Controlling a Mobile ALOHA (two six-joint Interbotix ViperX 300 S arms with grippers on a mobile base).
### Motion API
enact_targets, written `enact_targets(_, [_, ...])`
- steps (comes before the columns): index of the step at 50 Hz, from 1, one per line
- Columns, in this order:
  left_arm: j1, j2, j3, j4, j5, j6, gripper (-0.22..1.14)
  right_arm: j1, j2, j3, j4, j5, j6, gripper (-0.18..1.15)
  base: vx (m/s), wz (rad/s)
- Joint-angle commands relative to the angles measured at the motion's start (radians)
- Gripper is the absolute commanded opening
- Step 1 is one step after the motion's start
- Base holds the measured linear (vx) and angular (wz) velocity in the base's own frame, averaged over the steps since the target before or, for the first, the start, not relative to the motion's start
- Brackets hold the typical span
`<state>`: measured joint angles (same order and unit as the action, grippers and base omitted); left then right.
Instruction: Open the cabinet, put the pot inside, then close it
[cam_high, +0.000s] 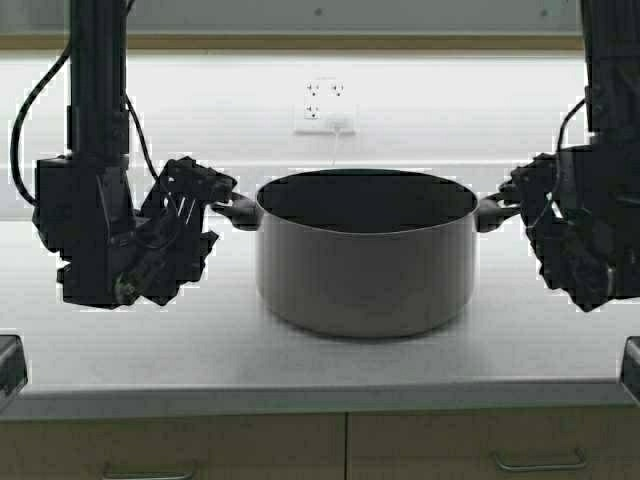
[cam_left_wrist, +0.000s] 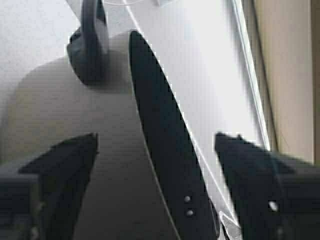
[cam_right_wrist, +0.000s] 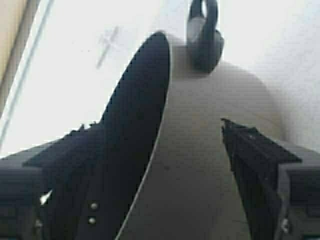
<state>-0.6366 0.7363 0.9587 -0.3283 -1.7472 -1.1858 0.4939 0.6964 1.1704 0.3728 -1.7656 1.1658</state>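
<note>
My left gripper grabs the pot by its loop handle (cam_high: 238, 211) below the pot's rim next, to put the pot inside the cabinet (cam_high: 330, 20).
The wide grey pot (cam_high: 365, 270) stands upright on the white counter (cam_high: 150, 350), dark inside, no lid. My left gripper (cam_high: 222, 195) is at its left black loop handle (cam_high: 238, 211), open, fingers wide apart above and below the rim. My right gripper (cam_high: 512, 195) is at the right handle (cam_high: 490, 212), also open. In the left wrist view my left gripper (cam_left_wrist: 156, 135) straddles the pot (cam_left_wrist: 75, 150), with the far handle (cam_left_wrist: 92, 45) beyond. The right wrist view mirrors this: right gripper (cam_right_wrist: 155, 125), pot (cam_right_wrist: 200, 165). Of the cabinet only the tan lower edge (cam_high: 300, 42) and a strip of the grey inside above it show.
A white wall socket (cam_high: 325, 105) with a plugged cord sits on the back wall behind the pot. Below the counter's front edge are tan base drawers with horizontal handles (cam_high: 540, 462). Bare counter lies in front of the pot and to both sides.
</note>
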Motion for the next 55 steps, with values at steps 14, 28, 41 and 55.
enact_targets(14, [0.064,0.014,-0.089,-0.035,-0.011,0.005,1.02,0.002,0.017,-0.127,0.006,-0.011,-0.008,1.02,0.08,-0.01])
enact_targets(28, [0.081,0.078,-0.259,-0.031,0.026,-0.012,1.02,-0.124,0.124,-0.291,-0.035,-0.011,0.048,1.02,0.03,-0.01])
enact_targets(41, [0.091,0.16,-0.387,-0.029,0.075,-0.072,1.02,-0.245,0.245,-0.535,-0.186,-0.009,0.147,1.02,-0.01,0.0])
enact_targets(55, [0.132,0.198,-0.423,-0.029,0.086,-0.086,1.02,-0.247,0.287,-0.594,-0.232,0.006,0.153,1.02,-0.01,0.0])
